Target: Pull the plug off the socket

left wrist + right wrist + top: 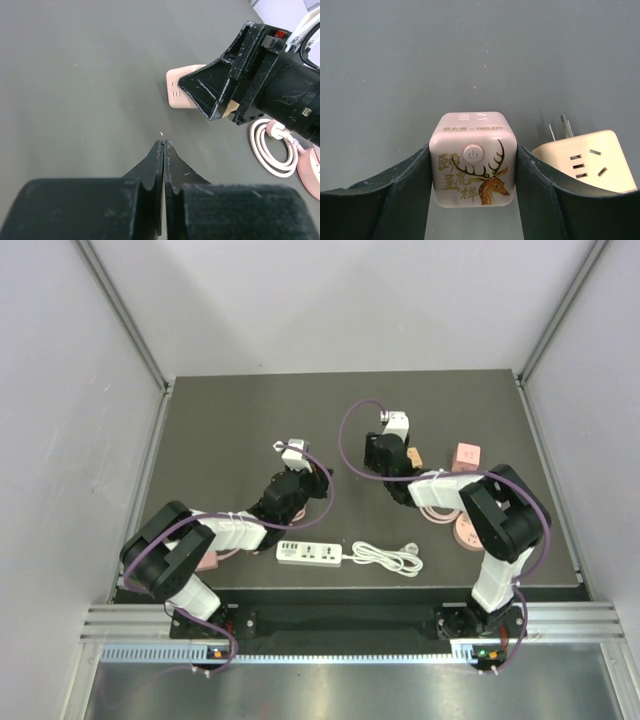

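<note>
The pink cube socket is above flat, empty mat and would rest beside the cream plug adapter [587, 160], so my right gripper needs to open now.
A pink cube socket [472, 157] with a deer picture and a power button sits between the fingers of my right gripper [472, 155], which is shut on its two sides. Just right of it lies a cream plug adapter [587, 160], apart from the cube, with its metal prongs [562, 127] bare and pointing away. In the left wrist view the same pink cube [181, 92] pokes out from the right gripper [200, 97]. My left gripper [163, 143] is shut on nothing, low over bare mat, a short way left of the cube. From above, the right gripper [385, 455] hides the cube.
A white power strip [310, 553] with its coiled white cable [388, 558] lies near the front edge. A pink box [466, 456] stands at the right. A pink coiled cord [272, 150] and a pink round base [468, 530] lie by the right arm.
</note>
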Controlling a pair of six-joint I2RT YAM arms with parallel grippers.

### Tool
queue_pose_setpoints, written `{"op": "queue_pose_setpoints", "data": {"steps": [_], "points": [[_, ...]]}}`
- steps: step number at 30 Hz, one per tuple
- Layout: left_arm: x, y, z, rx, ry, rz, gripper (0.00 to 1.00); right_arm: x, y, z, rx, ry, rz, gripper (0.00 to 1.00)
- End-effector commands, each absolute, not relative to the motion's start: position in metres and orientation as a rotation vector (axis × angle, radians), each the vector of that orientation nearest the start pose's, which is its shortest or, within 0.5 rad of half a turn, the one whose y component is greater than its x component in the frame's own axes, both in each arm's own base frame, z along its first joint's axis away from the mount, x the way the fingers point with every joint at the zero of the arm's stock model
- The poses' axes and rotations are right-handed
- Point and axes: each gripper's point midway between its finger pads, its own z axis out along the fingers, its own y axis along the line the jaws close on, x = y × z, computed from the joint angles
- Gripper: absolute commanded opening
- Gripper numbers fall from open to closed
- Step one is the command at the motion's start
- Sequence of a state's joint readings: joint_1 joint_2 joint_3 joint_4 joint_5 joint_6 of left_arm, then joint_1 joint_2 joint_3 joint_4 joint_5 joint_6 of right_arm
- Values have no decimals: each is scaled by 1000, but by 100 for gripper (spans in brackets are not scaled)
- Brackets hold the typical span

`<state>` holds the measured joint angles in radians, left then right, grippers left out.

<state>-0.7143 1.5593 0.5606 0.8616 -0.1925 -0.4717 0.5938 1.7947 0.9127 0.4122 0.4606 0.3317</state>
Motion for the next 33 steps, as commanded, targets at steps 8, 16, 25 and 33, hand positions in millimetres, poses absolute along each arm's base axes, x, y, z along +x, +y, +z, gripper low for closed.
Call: {"op": "queue_pose_setpoints", "data": {"steps": [8,16,25,33], "points": [[346,-277,164,30,1656,-771,0,425,216,87,25,1996,107,55],[346,-277,164,33,1655,-777,0,413,216,93,7,2032,120,85],[342,-286,168,81,1647,-824,0,400,215,151,21,2027,164,93],[316,-358,164,372,1672,-1158,0,370,160,184,182,2144,-20,91]]}}
